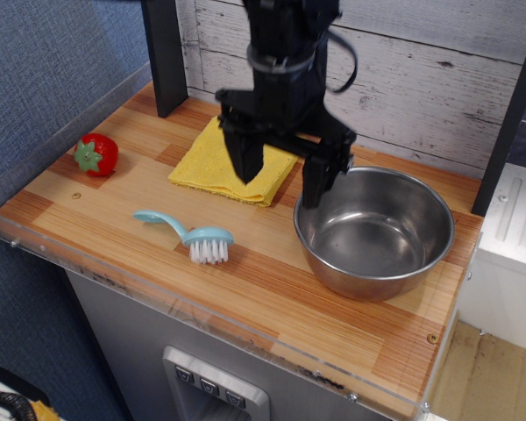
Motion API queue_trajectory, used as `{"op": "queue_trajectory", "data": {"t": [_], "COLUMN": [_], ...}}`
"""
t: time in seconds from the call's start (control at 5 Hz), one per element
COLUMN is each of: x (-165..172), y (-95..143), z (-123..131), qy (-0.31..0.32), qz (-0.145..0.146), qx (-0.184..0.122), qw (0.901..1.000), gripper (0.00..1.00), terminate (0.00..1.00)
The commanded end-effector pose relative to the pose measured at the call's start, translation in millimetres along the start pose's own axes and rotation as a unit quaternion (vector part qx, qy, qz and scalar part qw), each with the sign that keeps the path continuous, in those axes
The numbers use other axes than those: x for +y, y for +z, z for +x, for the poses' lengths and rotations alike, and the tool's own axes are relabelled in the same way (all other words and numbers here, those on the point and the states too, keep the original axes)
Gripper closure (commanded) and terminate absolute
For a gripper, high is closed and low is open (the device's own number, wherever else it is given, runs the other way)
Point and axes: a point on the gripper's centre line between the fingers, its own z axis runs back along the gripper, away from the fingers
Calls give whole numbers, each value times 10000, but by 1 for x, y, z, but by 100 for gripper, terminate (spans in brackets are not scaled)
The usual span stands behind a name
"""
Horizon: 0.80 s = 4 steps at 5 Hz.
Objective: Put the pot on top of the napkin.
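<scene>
The pot's round body spreads far wider than my open fingers, so my gripper will next grab the pot by its thin rim (299, 216).
The pot (374, 230) is a large shiny steel bowl standing upright and empty at the right of the wooden counter. The napkin (212, 163) is a folded yellow cloth lying flat at the back middle, left of the pot and partly hidden by the arm. My black gripper (280, 180) is open and empty. It hangs low between napkin and pot, its left finger over the napkin's right front corner, its right finger (317, 184) close to the pot's left rim.
A light-blue dish brush (191, 234) lies bristles down in front of the napkin. A red toy strawberry (96, 154) sits at the far left. A clear plastic lip (202, 311) edges the counter's front. A dark post (167, 57) stands at the back left.
</scene>
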Motion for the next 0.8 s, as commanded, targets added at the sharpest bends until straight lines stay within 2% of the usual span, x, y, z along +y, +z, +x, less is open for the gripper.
{"op": "queue_trajectory", "data": {"t": [0.0, 0.4, 0.6], "x": [3, 1, -2], "y": [-16, -26, -42], "z": [5, 21, 22], "qy": [326, 777, 820], "qz": [-193, -139, -114], "qx": [-140, -271, -163], "qw": [9992, 9965, 9964], "gripper": [0, 0, 0], "terminate": [0, 0, 0]}}
